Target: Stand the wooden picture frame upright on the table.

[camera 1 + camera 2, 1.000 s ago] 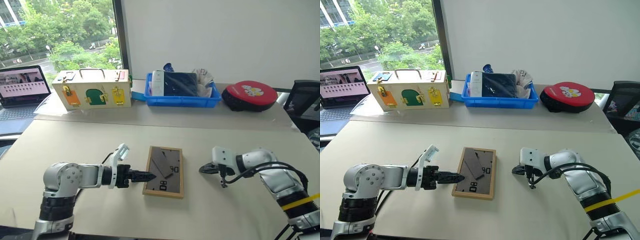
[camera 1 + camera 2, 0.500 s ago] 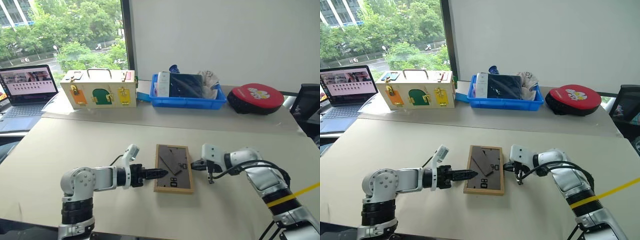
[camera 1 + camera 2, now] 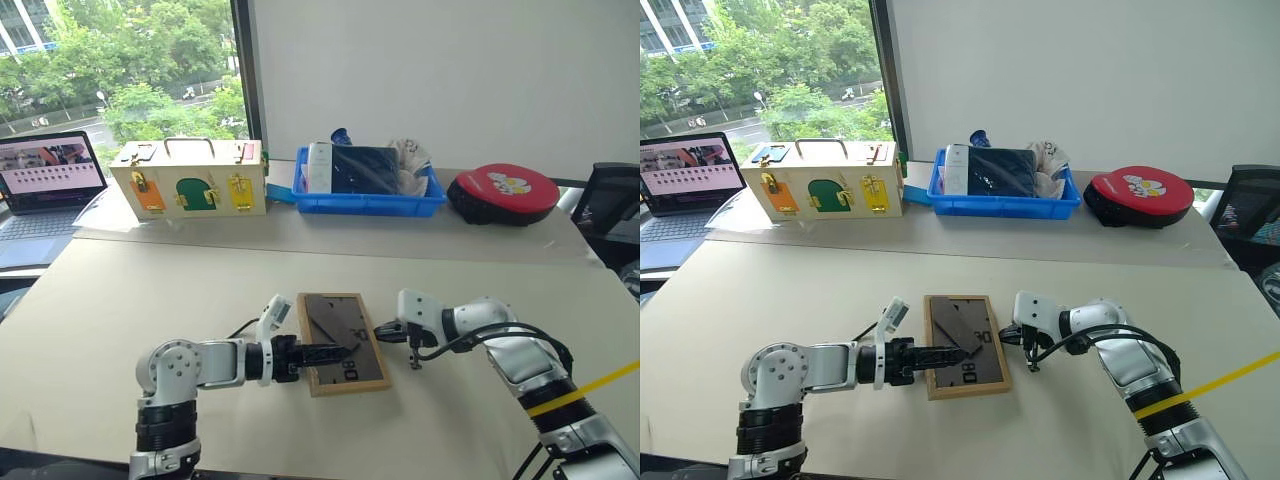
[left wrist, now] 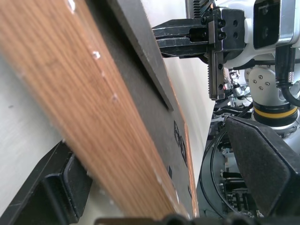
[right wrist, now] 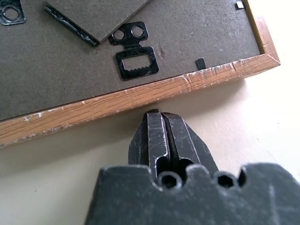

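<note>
The left gripper will stand the picture frame upright, so next it will take hold of the frame by its long wooden side bar [image 3: 306,342] [image 4: 93,112].
The wooden picture frame [image 3: 345,343] rests tilted on the beige table [image 3: 150,290], its left edge raised, with its dark grey back and fold-out stand facing up. My left gripper [image 3: 333,352] is open and reaches in from the left. The frame's left wooden edge [image 4: 93,112] runs between its two fingers [image 4: 51,192]. My right gripper [image 3: 380,331] is shut. Its tips [image 5: 157,115] press against the frame's right wooden edge [image 5: 140,96], beside the metal hanger. This shut right gripper [image 4: 185,40] also appears beyond the frame in the left wrist view.
Along the table's far side stand a laptop [image 3: 50,170], a cream wooden box with coloured doors [image 3: 190,180], a blue bin of items [image 3: 365,185] and a red round case [image 3: 503,192]. A black chair [image 3: 612,200] is at the far right.
My left gripper has slid right until its open fingers straddle the frame's left edge. My right gripper has come left onto the frame's right edge. The frame has turned slightly.
</note>
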